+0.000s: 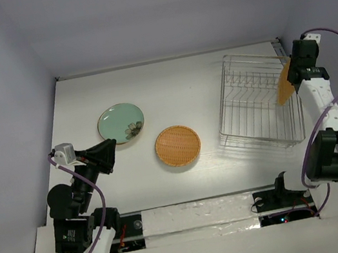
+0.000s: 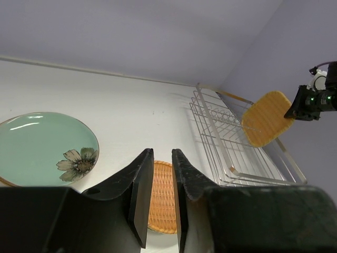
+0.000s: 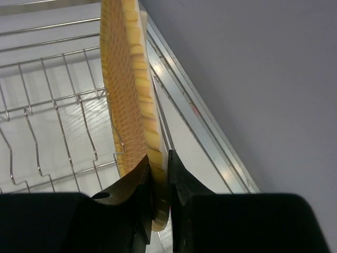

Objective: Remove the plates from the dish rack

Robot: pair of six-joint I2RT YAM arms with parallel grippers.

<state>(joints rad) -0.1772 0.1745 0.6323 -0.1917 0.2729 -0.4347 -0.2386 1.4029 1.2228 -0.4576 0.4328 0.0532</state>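
The orange-tan plate would come up from the rack's wires if I lifted my right gripper now, because both fingers are pinching the plate's rim (image 1: 290, 71) (image 3: 159, 192).
A silver wire dish rack (image 1: 253, 104) stands at the right of the table. An orange-tan plate (image 1: 284, 86) is on edge over the rack's right side, tilted. My right gripper (image 1: 292, 75) is shut on its rim; in the right wrist view both fingers (image 3: 142, 182) press the plate (image 3: 124, 79) beside the tines (image 3: 52, 105). A mint-green floral plate (image 1: 121, 123) and an orange woven plate (image 1: 177, 144) lie flat on the table. My left gripper (image 1: 105, 156) hovers left of the woven plate, jaws a narrow gap apart, holding nothing (image 2: 162, 154).
Grey walls close in the table at the back and both sides; the rack sits close to the right wall. The left wrist view shows the green plate (image 2: 37, 147), the woven plate (image 2: 163, 184), the rack (image 2: 237, 153) and the right gripper (image 2: 313, 100).
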